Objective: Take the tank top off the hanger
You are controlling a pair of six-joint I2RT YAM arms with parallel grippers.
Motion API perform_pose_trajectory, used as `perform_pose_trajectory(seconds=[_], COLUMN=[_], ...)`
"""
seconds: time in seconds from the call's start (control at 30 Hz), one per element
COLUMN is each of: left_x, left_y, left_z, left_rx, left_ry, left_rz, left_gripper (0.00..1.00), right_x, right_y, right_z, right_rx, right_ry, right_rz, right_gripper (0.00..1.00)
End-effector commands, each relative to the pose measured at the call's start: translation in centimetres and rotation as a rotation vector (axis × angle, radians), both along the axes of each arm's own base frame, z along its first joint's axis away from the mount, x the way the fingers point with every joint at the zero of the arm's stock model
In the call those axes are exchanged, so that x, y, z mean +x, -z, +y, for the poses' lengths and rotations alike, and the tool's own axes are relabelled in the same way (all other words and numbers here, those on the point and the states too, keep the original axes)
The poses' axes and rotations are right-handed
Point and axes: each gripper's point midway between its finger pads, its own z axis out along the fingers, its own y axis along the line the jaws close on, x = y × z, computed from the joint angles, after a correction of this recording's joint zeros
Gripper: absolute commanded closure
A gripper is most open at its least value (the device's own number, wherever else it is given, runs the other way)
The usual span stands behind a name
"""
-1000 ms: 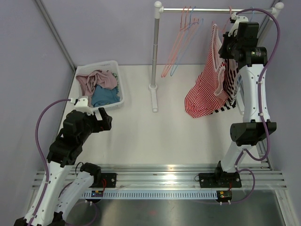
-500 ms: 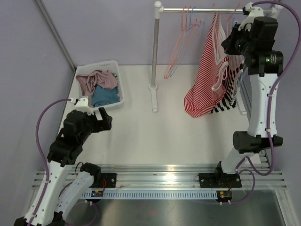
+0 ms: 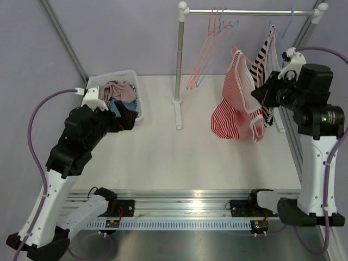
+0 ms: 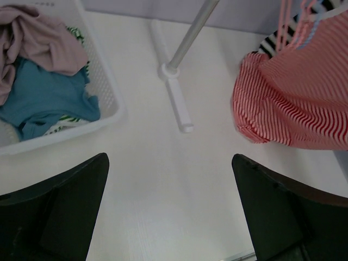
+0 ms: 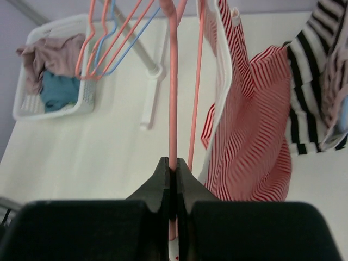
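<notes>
The tank top has to slip off the hanger, so the robot's left gripper should next grab the tank top's white-trimmed strap, away from the right gripper.
The red-and-white striped tank top point(image 3: 234, 109) hangs on a pink hanger point(image 5: 173, 98), off the rail and above the table's right side. My right gripper point(image 5: 174, 163) is shut on the hanger's thin pink rod, with the tank top point(image 5: 255, 125) draped just to its right. Seen from above, the right gripper point(image 3: 256, 93) sits against the garment's right edge. My left gripper point(image 4: 169, 157) is open and holds nothing. It hovers over bare table, with the tank top point(image 4: 293, 103) ahead to its right. From above, the left gripper point(image 3: 128, 114) is beside the basket.
A white basket point(image 3: 111, 75) of pink and blue clothes stands at the back left. The clothes rail point(image 3: 244, 11) on its white post point(image 3: 180, 60) carries empty pink and blue hangers point(image 3: 209, 49) and a black-and-white striped garment point(image 3: 266, 57).
My right arm has lifted the hanger with the tank top off the rail and brought it up and forward. My left arm has risen and moved towards the basket.
</notes>
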Motion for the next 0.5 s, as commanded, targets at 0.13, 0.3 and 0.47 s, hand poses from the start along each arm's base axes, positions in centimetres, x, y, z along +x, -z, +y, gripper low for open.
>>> perform_pose_trajectory(seconds=[0.13,0.3,0.47], left_x=[2.1,0.4,-2.5], left_y=[-9.1,-13.0,-16.1], left_z=[-7.3,-13.7,-18.5], left_rx=[-0.082,-0.001,0.143], left_ry=[0.133,0.28,0.369], left_rz=[-0.177,-0.277,-0.427], left_gripper=[0.01,0.01,0.01], right_x=[-9.5,-14.2,-17.6], right_y=[1.0,0.0,-2.0], right_z=[3.8,6.1,8.1], right_rx=[0.099,0.118,0.152], right_ry=[-0.218,-0.384,-0.554], right_rz=[-0.009,-0.072,-0.132], right_gripper=[1.0,1.0,1.0])
